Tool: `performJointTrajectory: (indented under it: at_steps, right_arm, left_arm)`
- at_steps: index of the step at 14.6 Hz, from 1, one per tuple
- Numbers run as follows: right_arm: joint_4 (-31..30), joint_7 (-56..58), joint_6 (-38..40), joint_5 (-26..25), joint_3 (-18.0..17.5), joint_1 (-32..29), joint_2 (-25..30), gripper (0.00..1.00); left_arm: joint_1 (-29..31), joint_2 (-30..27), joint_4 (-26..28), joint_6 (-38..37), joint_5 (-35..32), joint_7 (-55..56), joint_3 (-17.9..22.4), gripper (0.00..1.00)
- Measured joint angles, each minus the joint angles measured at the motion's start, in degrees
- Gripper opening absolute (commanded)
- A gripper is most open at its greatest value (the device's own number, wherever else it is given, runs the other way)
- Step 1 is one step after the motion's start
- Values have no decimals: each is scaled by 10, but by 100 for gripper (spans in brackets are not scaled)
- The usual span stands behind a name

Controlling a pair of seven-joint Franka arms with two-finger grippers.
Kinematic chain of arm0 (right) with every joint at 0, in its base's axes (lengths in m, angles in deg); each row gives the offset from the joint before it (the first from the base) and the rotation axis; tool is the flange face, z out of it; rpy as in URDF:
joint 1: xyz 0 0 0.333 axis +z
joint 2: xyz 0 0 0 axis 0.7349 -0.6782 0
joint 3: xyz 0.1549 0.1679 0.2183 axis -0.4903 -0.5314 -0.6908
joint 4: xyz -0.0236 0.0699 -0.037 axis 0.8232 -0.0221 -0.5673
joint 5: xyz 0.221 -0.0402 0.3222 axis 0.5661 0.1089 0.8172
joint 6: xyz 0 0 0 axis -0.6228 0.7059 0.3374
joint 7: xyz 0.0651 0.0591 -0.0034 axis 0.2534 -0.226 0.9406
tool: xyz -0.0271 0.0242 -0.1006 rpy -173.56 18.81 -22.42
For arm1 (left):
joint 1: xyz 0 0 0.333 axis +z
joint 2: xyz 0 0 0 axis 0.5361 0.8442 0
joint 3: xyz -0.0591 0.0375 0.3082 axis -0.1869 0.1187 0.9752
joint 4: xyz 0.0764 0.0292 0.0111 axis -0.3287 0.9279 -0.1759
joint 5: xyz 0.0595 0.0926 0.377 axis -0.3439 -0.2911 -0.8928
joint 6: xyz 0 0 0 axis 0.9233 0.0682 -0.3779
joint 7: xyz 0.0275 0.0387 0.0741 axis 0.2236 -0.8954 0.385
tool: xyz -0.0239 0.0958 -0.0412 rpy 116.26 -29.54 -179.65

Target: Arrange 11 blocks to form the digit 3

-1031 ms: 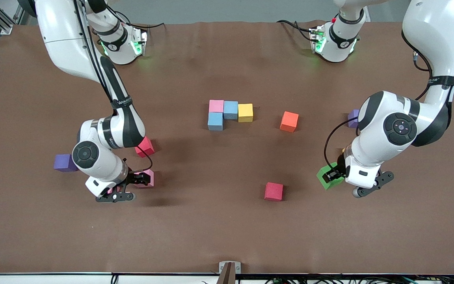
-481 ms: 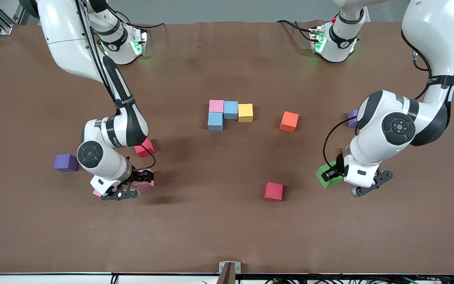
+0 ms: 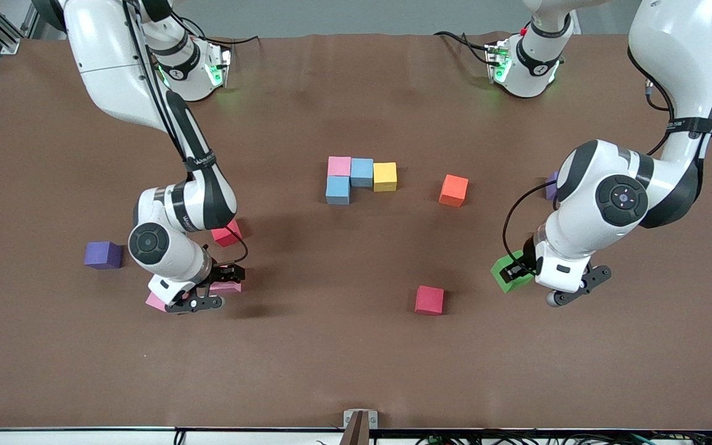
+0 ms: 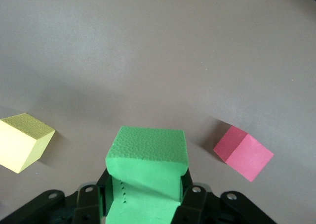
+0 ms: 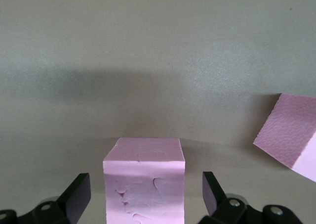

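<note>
My right gripper grabs the pink block by its two opposite sides next, to build the digit 3.
My left gripper (image 3: 517,272) (image 4: 143,199) is shut on the green block (image 3: 505,276) (image 4: 146,157), well above the table at the left arm's end. A yellow block (image 4: 22,141) and a red block (image 3: 429,300) (image 4: 243,152) lie below it. My right gripper (image 3: 220,288) (image 5: 145,199) is open, and its fingers (image 5: 79,194) straddle a pink block (image 3: 227,287) (image 5: 144,179) without touching it. Another pink block (image 3: 157,301) (image 5: 291,135) lies beside it. At mid-table a pink (image 3: 339,165), a light blue (image 3: 361,172) and a yellow block (image 3: 385,176) form a row. A second light blue block (image 3: 337,190) adjoins the pink one on the camera side.
An orange block (image 3: 453,190) lies alone beside the row, toward the left arm's end. A red block (image 3: 227,233) sits by the right arm's forearm. One purple cube (image 3: 102,254) lies at the right arm's end, and another (image 3: 552,185) peeks out from under the left arm.
My left gripper has carried the green block a little toward the table's middle. My right gripper has slid sideways along the pink block, which uncovers the other pink block beside it.
</note>
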Motion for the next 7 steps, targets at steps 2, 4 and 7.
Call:
performJointTrajectory:
  at_steps: [2,4,7]
  right_arm:
    - [0,0,0,0,0,1,-4,100]
    - [0,0,0,0,-1,2,-6,90]
    - [0,0,0,0,-1,5,-9,60]
  left_arm:
    - [0,0,0,0,10,11,0,29]
    - [0,0,0,0,21,22,0,29]
    - [-2,0,0,-1,39,56,-1,29]
